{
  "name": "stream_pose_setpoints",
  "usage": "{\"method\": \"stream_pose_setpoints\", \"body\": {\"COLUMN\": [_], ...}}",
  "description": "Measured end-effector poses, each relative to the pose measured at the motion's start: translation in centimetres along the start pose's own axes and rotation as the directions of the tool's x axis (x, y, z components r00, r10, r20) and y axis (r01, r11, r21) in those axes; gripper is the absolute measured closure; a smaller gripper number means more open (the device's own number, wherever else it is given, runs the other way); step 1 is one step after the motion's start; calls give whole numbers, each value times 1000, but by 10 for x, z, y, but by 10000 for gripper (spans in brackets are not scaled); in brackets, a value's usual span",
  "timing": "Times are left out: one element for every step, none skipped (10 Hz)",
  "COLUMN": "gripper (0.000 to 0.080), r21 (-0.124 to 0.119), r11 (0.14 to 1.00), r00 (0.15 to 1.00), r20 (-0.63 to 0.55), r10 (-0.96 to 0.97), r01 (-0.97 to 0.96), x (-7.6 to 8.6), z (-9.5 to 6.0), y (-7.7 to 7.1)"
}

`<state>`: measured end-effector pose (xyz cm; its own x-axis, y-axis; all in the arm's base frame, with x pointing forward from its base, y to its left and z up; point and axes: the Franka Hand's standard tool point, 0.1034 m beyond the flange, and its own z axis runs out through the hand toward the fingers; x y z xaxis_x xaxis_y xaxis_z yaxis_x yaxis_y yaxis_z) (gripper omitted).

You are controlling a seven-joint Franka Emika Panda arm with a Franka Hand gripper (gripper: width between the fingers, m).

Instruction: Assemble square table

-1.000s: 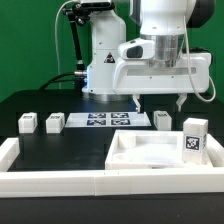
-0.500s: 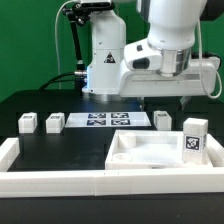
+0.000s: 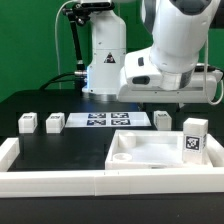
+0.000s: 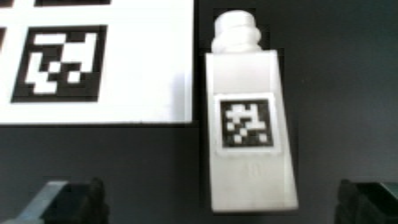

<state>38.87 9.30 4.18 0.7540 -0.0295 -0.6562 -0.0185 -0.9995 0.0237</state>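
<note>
The robot's fingers are still above the leg's blunt end (image 4: pixel 253 188) in the wrist view, so the gripper should go lower before it closes on it.
The square table's white slab (image 3: pixel 150 150) lies at the front right, raised rim up. Two short white legs (image 3: pixel 27 123) (image 3: pixel 54 122) sit at the exterior view's left. A third leg (image 3: pixel 162 119) lies beside the marker board (image 3: pixel 105 120). A fourth leg (image 3: pixel 195 137) stands upright by the slab's right side, tag facing the camera. My gripper (image 3: pixel 165 100) hovers over the third leg, open and empty. In the wrist view that leg (image 4: pixel 249 130) lies tag up with its peg end away from the fingers, and my gripper (image 4: pixel 222 205) straddles its blunt end without touching it.
Long white border bars run along the front (image 3: pixel 60 181) and the exterior view's left (image 3: pixel 8 150). The marker board also shows in the wrist view (image 4: pixel 89 60), right next to the leg. The robot base (image 3: pixel 100 60) stands at the back in front of a green wall.
The arm has swung toward the exterior view's right and the wrist has tilted, bringing the hand over the third leg. The jaws stay open. No part has moved.
</note>
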Motion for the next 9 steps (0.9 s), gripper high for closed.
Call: {"method": "stream_pose_setpoints", "body": {"gripper": [150, 150, 150, 150, 150, 150, 150, 150, 150], "r21": [-5, -11, -10, -7, -2, 2, 1, 1, 2], "r11": [1000, 1000, 1000, 999, 998, 997, 998, 998, 998], "r00": [999, 995, 994, 995, 994, 994, 994, 994, 994], "r20": [36, 104, 109, 99, 90, 87, 89, 89, 89], "r10": [2, 2, -5, -32, -65, -72, -65, -64, -63], "r01": [-2, -1, 6, 33, 66, 72, 65, 64, 63], "x": [2, -3, -1, -2, -3, -5, -4, -4, -4], "z": [3, 7, 8, 6, 3, 1, 1, 2, 2], "y": [0, -1, -3, -8, -10, -9, -8, -7, -7]}}
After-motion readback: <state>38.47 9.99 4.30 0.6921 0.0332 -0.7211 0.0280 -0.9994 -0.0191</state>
